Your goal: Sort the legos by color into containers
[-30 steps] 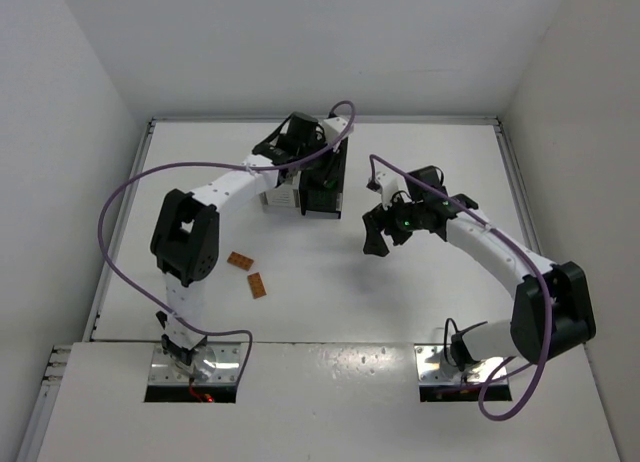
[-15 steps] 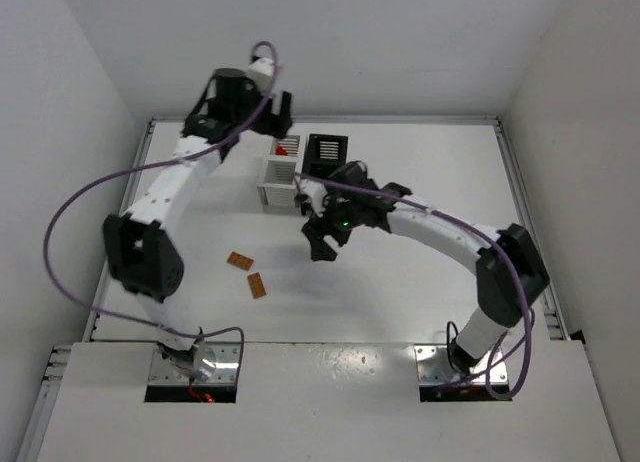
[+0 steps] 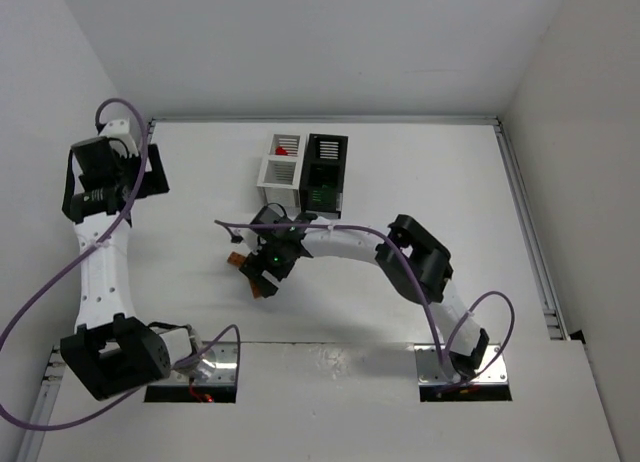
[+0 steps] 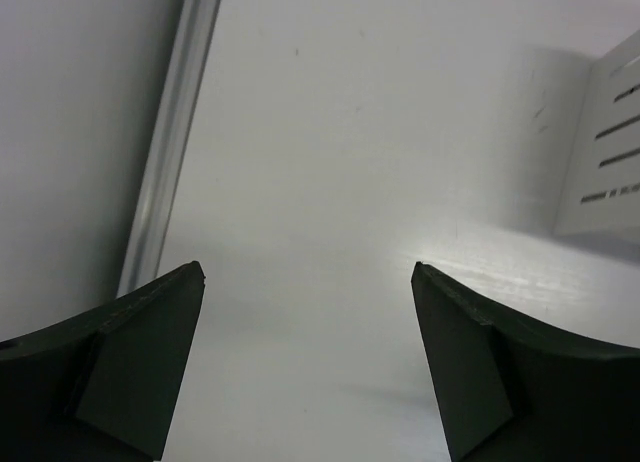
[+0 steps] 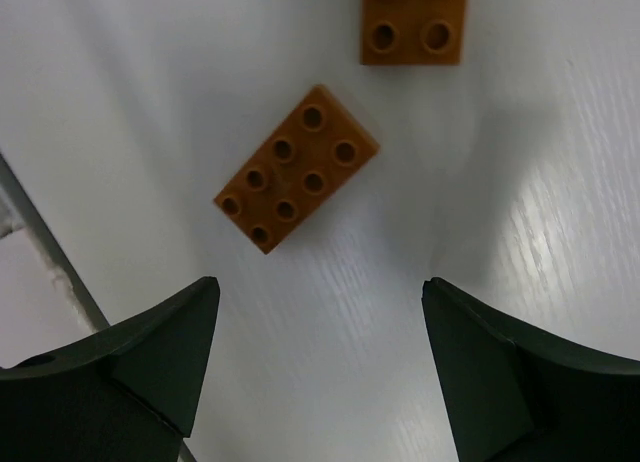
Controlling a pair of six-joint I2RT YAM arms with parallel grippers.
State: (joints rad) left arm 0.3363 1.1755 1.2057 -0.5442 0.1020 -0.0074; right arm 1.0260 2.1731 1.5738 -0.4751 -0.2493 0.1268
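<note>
The robot's right gripper needs to grab the nearer orange-brown lego by its long sides next, so that its ends stay free to fit into a white bin.
Two orange-brown legos lie flat on the table, one (image 5: pixel 297 169) ahead of my right gripper (image 5: pixel 320 282) and one (image 5: pixel 414 22) farther on. From above, that gripper (image 3: pixel 262 272) hovers over them, open and empty; one brick (image 3: pixel 236 261) peeks out at its left. The containers stand at the back centre: two white bins (image 3: pixel 279 169) and two black bins (image 3: pixel 326 172). A red lego (image 3: pixel 281 152) lies in the rear white bin. My left gripper (image 3: pixel 112 182) is raised at the far left, open and empty (image 4: pixel 308 272).
A metal rail (image 4: pixel 170 142) runs along the table's left edge beside my left gripper. A white bin's slatted wall (image 4: pixel 605 152) shows at the right of the left wrist view. The right arm's purple cable (image 3: pixel 232 225) trails over the table near the bricks.
My left arm left the bins and swung out to the far left, its jaws opening. My right arm swept left across the table and now hangs over the orange-brown bricks.
</note>
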